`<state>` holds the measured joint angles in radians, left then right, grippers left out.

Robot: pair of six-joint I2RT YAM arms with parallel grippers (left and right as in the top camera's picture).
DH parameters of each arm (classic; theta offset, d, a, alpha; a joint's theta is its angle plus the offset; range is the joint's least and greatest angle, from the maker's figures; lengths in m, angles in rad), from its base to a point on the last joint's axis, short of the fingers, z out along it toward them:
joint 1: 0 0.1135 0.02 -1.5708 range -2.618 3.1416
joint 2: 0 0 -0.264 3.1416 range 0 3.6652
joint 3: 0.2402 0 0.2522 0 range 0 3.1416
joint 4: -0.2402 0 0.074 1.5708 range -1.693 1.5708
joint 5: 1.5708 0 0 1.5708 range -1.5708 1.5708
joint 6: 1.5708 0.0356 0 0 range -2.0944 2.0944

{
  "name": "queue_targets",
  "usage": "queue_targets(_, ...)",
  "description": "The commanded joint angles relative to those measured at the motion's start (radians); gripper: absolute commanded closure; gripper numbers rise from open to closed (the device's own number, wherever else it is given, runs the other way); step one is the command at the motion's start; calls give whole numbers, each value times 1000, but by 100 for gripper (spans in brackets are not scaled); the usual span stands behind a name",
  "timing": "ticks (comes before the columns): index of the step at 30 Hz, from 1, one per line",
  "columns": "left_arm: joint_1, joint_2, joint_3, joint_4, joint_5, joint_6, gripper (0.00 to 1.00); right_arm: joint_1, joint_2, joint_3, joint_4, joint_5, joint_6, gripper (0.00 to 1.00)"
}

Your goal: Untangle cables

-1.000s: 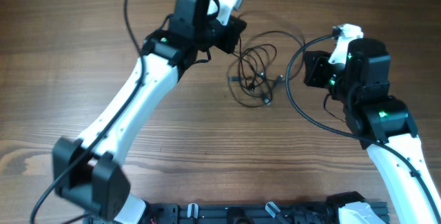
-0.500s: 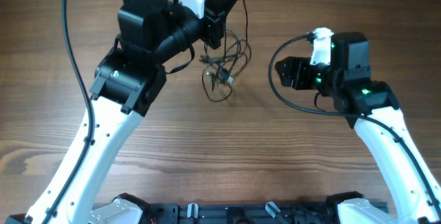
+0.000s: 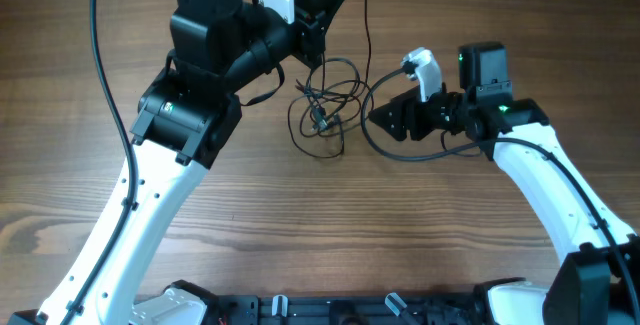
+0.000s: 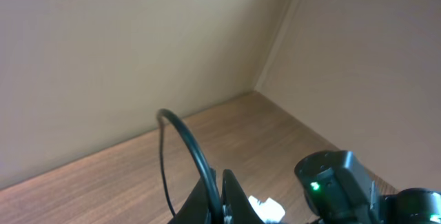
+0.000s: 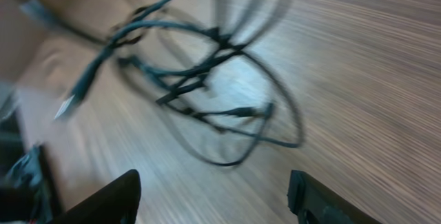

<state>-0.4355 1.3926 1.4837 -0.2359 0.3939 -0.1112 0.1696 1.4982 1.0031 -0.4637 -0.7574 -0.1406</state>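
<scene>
A loose cable loop mid-strand is on the tangle's side facing my right gripper, and my right gripper should grab it there next. The plug ends then stay free to untangle.
A tangle of thin black cables hangs in loose loops over the wooden table, one strand running up past the top edge. My left gripper is raised above the tangle and shut on a cable strand, which passes between its fingers. My right gripper is open just right of the tangle, not touching it. In the right wrist view the tangled cables lie ahead of the open fingers, with a small silvery plug end at the left.
The wooden table spreads all round. A thicker black arm cable loops by the right gripper, another runs along the left arm. A beige wall corner shows behind the table in the left wrist view.
The left arm lifted the tangle up and leftward less than a second ago and has since held still. The right arm has swung left toward the tangle, now close beside it.
</scene>
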Motion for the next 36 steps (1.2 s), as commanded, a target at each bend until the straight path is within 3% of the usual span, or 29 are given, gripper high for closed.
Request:
queue_targets(1,6,-16,3,27,17,-10,95,16,23,-8,2,-191,-148,28)
queue_targets(10,6,-16,3,31,18,-32,95,54,68,-17,90,-114,-140,30)
queue_targets(22,6,-16,3,36,17,-36,95,122,200,-17,280,-39,-12,31)
queue_targets(25,6,-16,3,36,17,-36,95,135,218,-17,312,-15,13,44)
queue_targets(26,6,-16,3,36,17,-35,95,136,221,-17,315,-16,13,62)
queue_targets(27,6,-16,3,36,17,-35,96,136,221,-17,312,-2,16,89)
queue_targets(28,6,-16,3,36,17,-35,96,136,221,-17,309,18,34,95)
queue_targets(31,6,-16,3,34,16,-33,96,135,218,-17,308,152,153,95)
queue_targets(36,10,12,3,-43,-128,14,96,117,92,-16,249,143,196,95)
